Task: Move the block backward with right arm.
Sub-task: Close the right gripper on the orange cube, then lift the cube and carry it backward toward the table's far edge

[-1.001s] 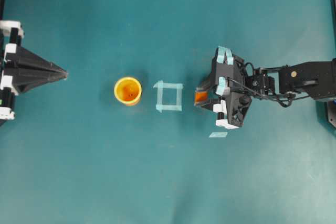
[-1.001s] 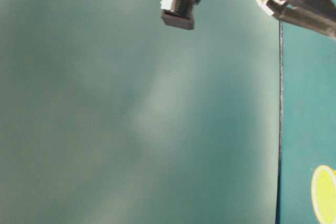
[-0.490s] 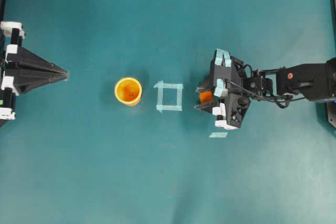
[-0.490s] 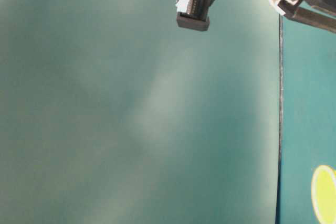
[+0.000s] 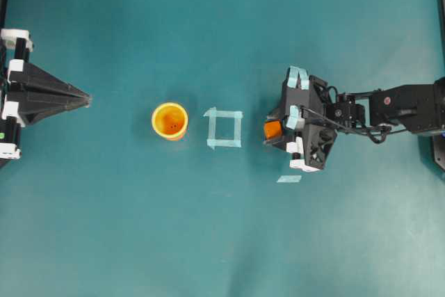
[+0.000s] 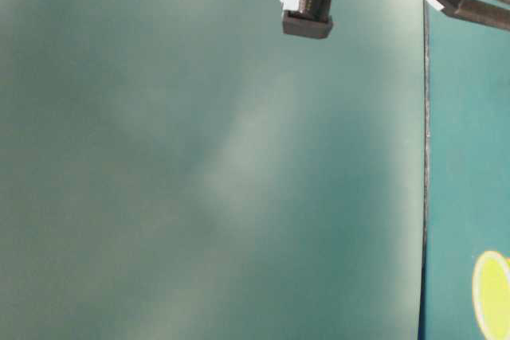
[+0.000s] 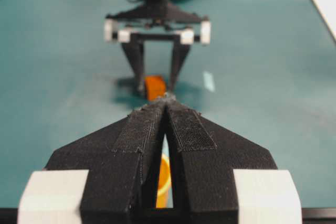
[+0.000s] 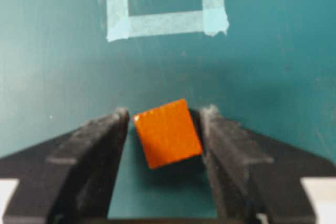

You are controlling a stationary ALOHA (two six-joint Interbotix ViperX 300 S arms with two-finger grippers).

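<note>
My right gripper grabs the opposite sides of the block [image 5: 272,129] next, to move it backward.
The block [image 5: 272,129] is a small orange cube lying on the teal table just right of the tape square [image 5: 224,128]. My right gripper [image 5: 268,130] stands open around it, one finger on each side. In the right wrist view the block [image 8: 168,132] lies turned at an angle between the black fingers [image 8: 105,140], with thin gaps beside it and my right gripper [image 8: 165,114] not clamping it. The left wrist view shows the block [image 7: 155,86] low between the same fingers. My left gripper [image 5: 87,97] rests far left, shut to a point [image 7: 167,98].
A round yellow-orange cup [image 5: 170,121] stands left of the tape square and shows at the table-level view's lower right [image 6: 492,292]. A small strip of pale tape [image 5: 288,179] lies below the right gripper. Part of the right arm [image 6: 307,13] hangs at that view's top.
The right gripper's jaws have spread wider around the block. The gripper and block have shifted a little to the right. The left arm has not moved.
</note>
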